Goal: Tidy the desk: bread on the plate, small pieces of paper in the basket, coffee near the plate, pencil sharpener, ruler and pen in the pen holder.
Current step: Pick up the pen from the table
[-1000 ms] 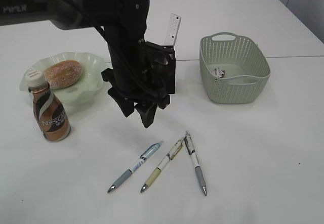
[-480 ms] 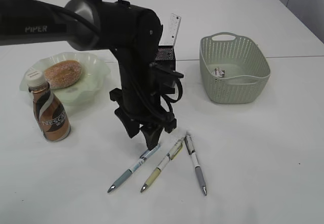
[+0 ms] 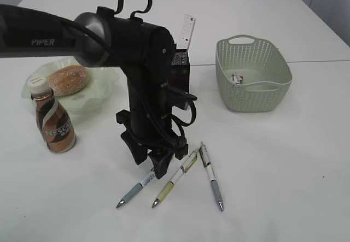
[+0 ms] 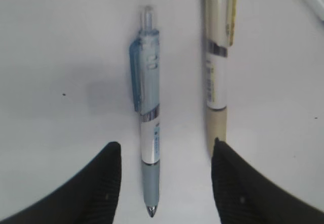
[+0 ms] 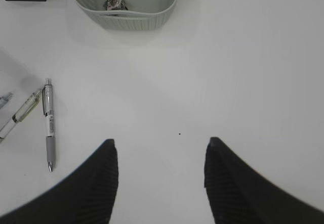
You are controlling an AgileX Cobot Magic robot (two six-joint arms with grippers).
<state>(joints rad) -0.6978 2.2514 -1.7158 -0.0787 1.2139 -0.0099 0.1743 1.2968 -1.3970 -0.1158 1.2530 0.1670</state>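
The left gripper grabs the translucent blue pen by its body [image 4: 150,118] next, to put the pen in the pen holder.
Three pens lie at the table's front: a blue pen [image 3: 133,190], a yellow pen [image 3: 174,182] and a grey pen [image 3: 211,176]. My left gripper [image 3: 153,165] is open and low over the blue pen [image 4: 149,123], with one finger on each side of its grip. The yellow pen [image 4: 216,82] lies just beyond the right finger. My right gripper [image 5: 160,141] is open and empty above bare table. The ruler [image 3: 187,33] stands in the black pen holder [image 3: 180,72]. Bread [image 3: 68,79] lies on the green plate [image 3: 101,78]. The coffee bottle [image 3: 53,122] stands beside the plate. No pencil sharpener shows.
The green basket [image 3: 254,97] at the right holds crumpled paper [image 3: 237,78]. It also shows in the right wrist view [image 5: 126,19], with the grey pen [image 5: 49,128] to the left. My left arm hides part of the pen holder.
My left arm has come forward and down from beside the pen holder. Its open gripper now straddles the blue pen. Nothing else moved.
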